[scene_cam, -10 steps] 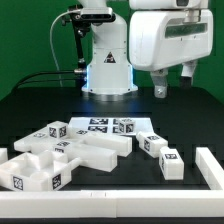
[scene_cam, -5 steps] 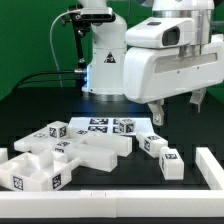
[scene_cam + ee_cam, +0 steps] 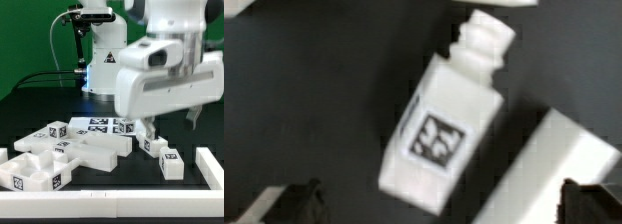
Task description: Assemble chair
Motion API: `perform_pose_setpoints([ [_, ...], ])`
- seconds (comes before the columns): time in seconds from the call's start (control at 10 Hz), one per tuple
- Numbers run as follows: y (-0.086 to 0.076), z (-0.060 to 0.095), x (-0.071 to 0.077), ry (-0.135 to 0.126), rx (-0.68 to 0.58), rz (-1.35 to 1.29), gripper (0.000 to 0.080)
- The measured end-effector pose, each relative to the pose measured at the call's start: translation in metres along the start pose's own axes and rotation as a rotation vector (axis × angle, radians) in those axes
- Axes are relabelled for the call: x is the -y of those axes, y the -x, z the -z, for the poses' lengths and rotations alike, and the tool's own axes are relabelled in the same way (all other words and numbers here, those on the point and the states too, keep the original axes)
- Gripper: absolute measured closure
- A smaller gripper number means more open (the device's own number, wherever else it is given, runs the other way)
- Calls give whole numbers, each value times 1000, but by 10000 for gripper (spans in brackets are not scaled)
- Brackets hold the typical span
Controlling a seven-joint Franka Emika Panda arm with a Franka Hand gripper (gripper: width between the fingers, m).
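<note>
My gripper should move down before it closes on the bar. It would miss if it closed now, because the white bar lies slanted well below my fingers in the wrist view.
The chair is still loose white parts with black-and-white tags. A pile of slabs lies at the exterior view's left. Two small blocks lie to the exterior view's right of it. My gripper hangs open just above these blocks, and its body hides the table behind it. In the wrist view a white bar with one tag and a peg end lies below my gripper, between the dark fingertips. Neither fingertip touches it. A second white piece lies beside the bar.
The marker board lies flat behind the pile. Low white border rails run along the front and the exterior view's right of the black table. The robot base stands at the back.
The arm has come down and toward the exterior view's left, from high at the back right to just over the small blocks. The jaws stayed open and no part moved.
</note>
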State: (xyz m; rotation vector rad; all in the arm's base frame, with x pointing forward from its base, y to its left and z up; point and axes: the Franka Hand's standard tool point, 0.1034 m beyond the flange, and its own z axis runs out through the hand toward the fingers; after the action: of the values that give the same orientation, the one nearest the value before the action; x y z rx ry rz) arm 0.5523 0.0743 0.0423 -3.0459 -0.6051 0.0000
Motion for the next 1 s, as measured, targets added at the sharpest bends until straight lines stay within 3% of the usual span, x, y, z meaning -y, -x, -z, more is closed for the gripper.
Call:
perform_pose_setpoints([
  [0.4,8,-32,5,-8,-18,1,150],
  [0.7,9,-36,8,-9,-16,4,150],
  [0.9,9,-36,8,-9,-16,4,374],
  [1.0,9,-36,8,-9,-16,4,374],
])
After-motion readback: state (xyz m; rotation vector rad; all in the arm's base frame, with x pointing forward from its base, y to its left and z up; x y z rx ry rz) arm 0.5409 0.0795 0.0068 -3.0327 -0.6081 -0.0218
